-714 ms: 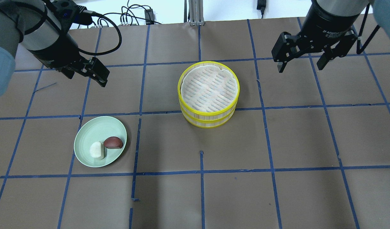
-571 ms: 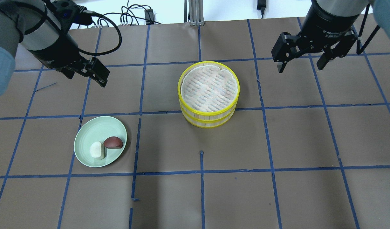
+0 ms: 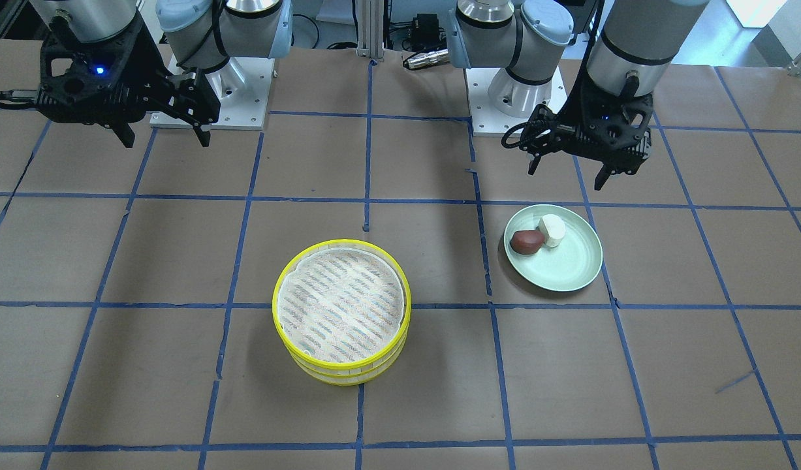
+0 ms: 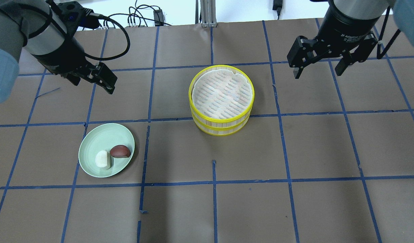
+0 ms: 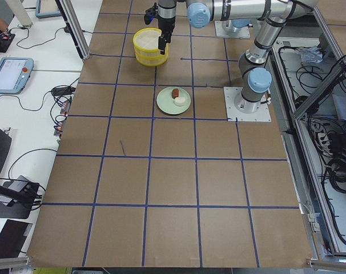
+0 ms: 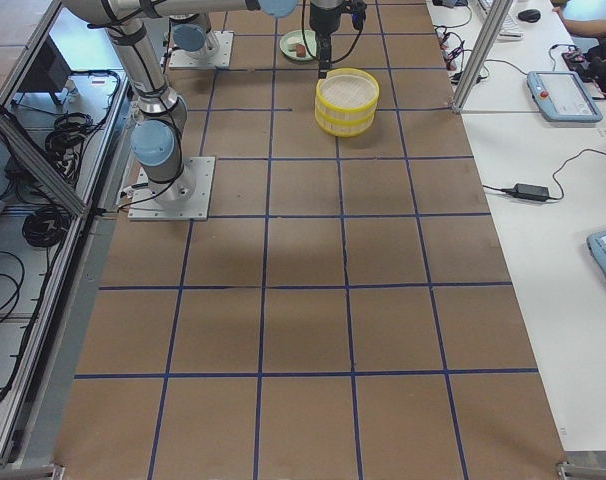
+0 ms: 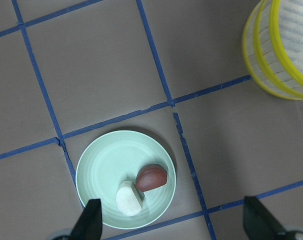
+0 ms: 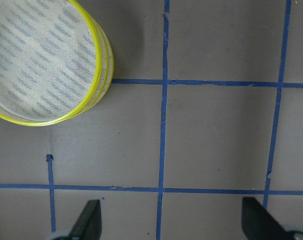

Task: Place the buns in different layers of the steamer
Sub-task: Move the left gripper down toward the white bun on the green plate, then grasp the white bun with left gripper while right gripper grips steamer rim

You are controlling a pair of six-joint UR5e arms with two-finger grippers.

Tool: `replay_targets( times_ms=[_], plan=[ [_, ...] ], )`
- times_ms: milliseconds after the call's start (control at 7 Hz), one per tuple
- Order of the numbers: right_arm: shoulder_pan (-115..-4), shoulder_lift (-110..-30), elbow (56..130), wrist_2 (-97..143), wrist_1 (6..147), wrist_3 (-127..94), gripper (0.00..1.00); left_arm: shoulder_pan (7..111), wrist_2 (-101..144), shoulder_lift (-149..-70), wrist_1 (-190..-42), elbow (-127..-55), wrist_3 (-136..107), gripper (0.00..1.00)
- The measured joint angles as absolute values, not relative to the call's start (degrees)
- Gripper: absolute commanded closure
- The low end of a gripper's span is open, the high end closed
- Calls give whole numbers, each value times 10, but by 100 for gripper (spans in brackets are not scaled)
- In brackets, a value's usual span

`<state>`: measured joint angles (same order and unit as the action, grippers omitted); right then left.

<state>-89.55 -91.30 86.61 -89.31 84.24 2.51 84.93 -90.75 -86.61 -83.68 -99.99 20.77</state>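
The white bun should go in a steamer layer [image 3: 341,305], so my left gripper will grab the bun by its middle [image 3: 551,230] next.
Two yellow-rimmed steamer layers [image 4: 221,125] stand stacked at the table's middle, and the top striped liner [image 4: 222,93] is bare. The white bun [image 4: 103,159] and the reddish-brown bun [image 4: 120,151] lie side by side on a pale green plate [image 4: 95,141] at the near left. My left gripper [image 4: 91,82] is open and empty, hovering above the table beyond the plate. Its wrist view shows the white bun [image 7: 129,198], the brown bun [image 7: 151,178] and the steamer [image 7: 279,50]. My right gripper [image 4: 318,71] is open and empty, high to the right of the steamer [image 8: 41,60].
The table is brown paper with a grid of blue tape [image 4: 213,182]. Cables [image 4: 139,17] and a post lie at the far edge. In the front-facing view the plate [image 3: 570,267] lies to the right of the steamer [image 3: 341,356].
Both arms have shifted only slightly. The buns, the plate and the steamer have not moved.
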Motion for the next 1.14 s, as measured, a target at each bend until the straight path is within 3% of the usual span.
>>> replay_targets(
  times_ms=[429,1143],
  plan=[
    [-890,-888,866,-862,850,9,0,752,-927,-881,-822,-1118,216,0],
    [-927,-764,900,-852,1044,-72,3,725,-985,-984,-783,-1148,180,2]
  ],
)
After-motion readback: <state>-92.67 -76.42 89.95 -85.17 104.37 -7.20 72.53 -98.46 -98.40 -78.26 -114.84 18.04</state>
